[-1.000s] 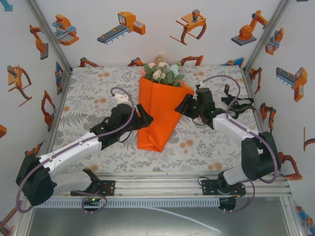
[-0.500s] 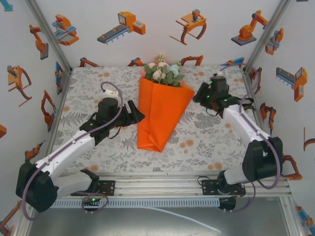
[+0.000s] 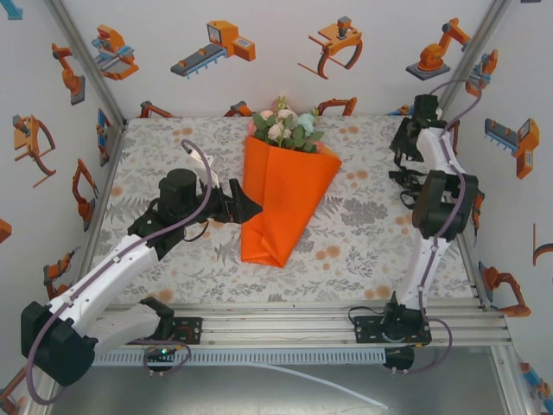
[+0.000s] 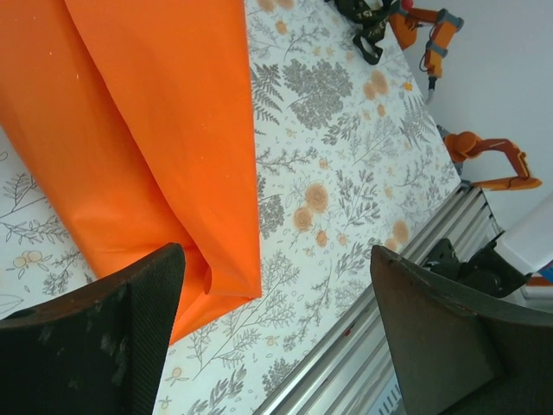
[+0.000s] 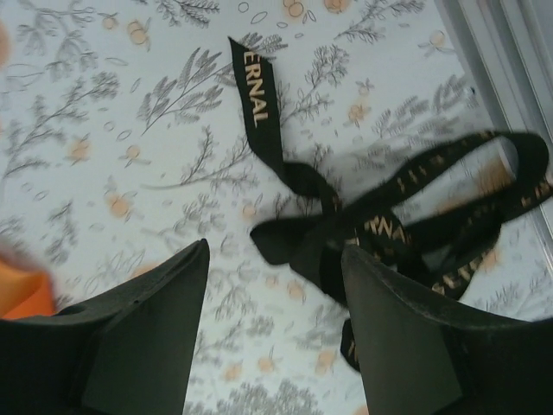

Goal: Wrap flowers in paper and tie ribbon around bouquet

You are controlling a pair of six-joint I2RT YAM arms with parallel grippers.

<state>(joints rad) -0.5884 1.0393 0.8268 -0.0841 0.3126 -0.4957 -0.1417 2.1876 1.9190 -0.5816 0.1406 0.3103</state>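
The black ribbon has a loose lettered end (image 5: 261, 112). My right gripper should grab the ribbon near it, so its length stays free for my left gripper to grab for tying.
The bouquet lies in the middle of the table: the orange paper (image 3: 283, 194) forms a cone with its tip toward me, and the pink, white and green flowers (image 3: 285, 128) stick out of its far end. My left gripper (image 3: 251, 207) has its fingertips over the cone's left edge, open, apart from the paper. In the left wrist view the gripper (image 4: 276, 337) holds nothing, with the paper (image 4: 147, 130) ahead on the left. My right gripper (image 3: 403, 156) hangs open at the back right, above the black ribbon (image 5: 346, 225). That ribbon lies in a loose tangle on the table and passes partly behind the right gripper's (image 5: 275, 320) right finger.
The grey floral table cover (image 3: 173, 156) spans the work area. An aluminium rail (image 3: 285, 316) runs along the near edge, and white walls with robot stickers close the other three sides. The right arm's elbow (image 3: 442, 207) rises by the right wall.
My left gripper rose a little at the cone's left edge and opened wider. The right arm swung away from the cone's right edge to the back right, over the ribbon, and its jaws widened.
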